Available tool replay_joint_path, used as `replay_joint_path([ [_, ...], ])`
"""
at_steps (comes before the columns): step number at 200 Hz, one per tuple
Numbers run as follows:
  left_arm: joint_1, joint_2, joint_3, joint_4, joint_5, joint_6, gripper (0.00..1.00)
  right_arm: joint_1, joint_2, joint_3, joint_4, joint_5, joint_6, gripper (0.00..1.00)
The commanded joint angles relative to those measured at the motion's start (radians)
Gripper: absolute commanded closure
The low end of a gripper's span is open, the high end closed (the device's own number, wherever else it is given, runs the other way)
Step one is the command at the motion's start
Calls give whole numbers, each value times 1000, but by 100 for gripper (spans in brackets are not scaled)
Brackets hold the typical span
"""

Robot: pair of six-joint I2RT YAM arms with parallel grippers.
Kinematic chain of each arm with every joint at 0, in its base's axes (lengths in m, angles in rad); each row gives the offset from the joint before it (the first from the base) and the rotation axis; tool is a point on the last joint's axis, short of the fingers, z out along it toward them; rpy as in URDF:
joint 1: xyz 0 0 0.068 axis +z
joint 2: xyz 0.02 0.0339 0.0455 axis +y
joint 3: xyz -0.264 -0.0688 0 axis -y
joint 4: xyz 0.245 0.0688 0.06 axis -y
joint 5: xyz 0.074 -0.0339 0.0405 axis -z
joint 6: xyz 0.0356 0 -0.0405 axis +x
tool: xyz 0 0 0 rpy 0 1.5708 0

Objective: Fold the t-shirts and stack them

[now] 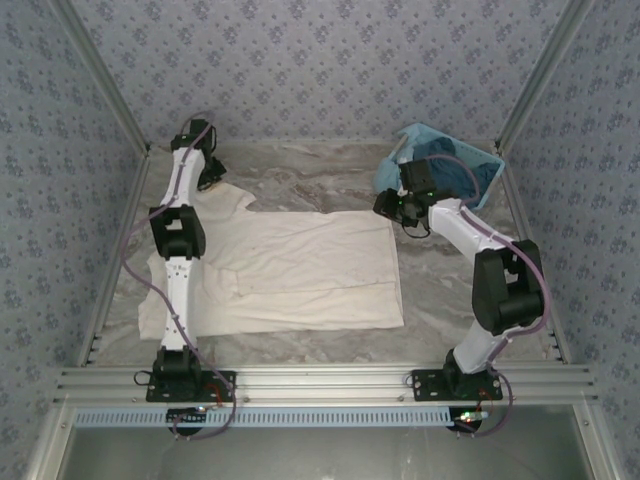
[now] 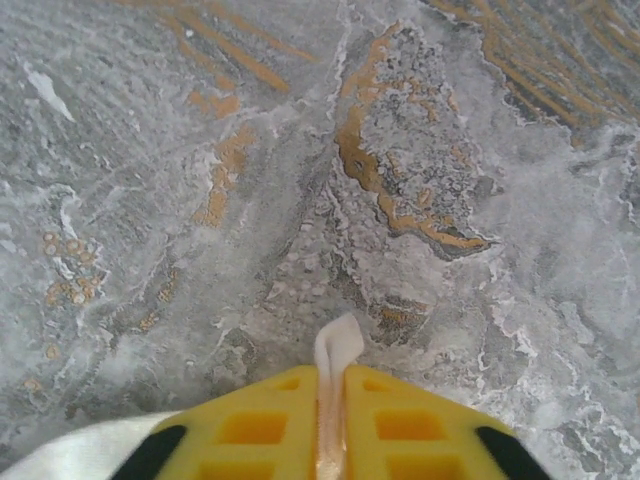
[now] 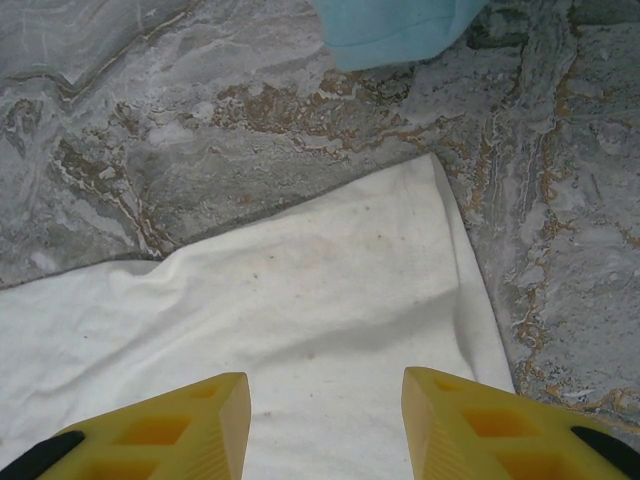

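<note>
I should fold the cream t-shirt's far side over, so my right gripper should grip its far corner near the basket [image 3: 427, 172] next.
A cream t-shirt [image 1: 300, 270], its near side already folded in, lies across the middle of the marble table [image 1: 300, 180]. At its far left sleeve, my left gripper [image 1: 212, 178] is down on the cloth. In the left wrist view the yellow fingers [image 2: 250, 425] are shut on a thin fold of the t-shirt [image 2: 337, 345] that sticks out past the tips of the left gripper [image 2: 333, 378]. My right gripper [image 1: 392, 208] hangs over the shirt's far right corner. There its fingers [image 3: 450, 420] stand open above the t-shirt [image 3: 300, 290], and nothing is between the tips of the right gripper [image 3: 325, 390].
A light blue basket [image 1: 485, 165] with darker blue cloth inside stands at the back right, just behind my right gripper; a pale blue cloth hanging out of it shows beyond the shirt corner. Patterned walls and metal frame posts enclose the table on three sides.
</note>
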Motion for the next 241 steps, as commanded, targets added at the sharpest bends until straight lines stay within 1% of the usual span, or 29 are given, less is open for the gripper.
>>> replay_joint_path([
  [1,-2,29,-7,-116,22,25,97,-9,28,25,-13,-3,-25,54],
  [6,-3,22,-7,-111,21,26,100,-8,32,27,-13,4,-28,54],
  [26,-5,-17,-7,-91,6,28,100,-11,57,36,-17,40,-34,54],
  [48,-16,-79,-7,-78,-19,37,100,-16,106,69,-46,112,-33,55],
  [77,-22,-158,-28,-70,-6,39,100,-17,188,132,-54,167,-25,57],
  [135,-10,-223,-89,-74,81,62,100,-16,366,273,-44,176,-60,63],
  [158,-11,-231,-93,-76,104,56,100,-20,413,315,-56,180,-79,64],
  [178,-13,-240,-91,-71,115,50,100,-23,456,372,-117,207,-90,65],
  [213,-14,-247,-91,-77,125,50,100,-23,495,392,-105,185,-112,65],
  [241,-14,-253,-91,-92,121,53,100,-23,518,410,-125,162,-113,73],
])
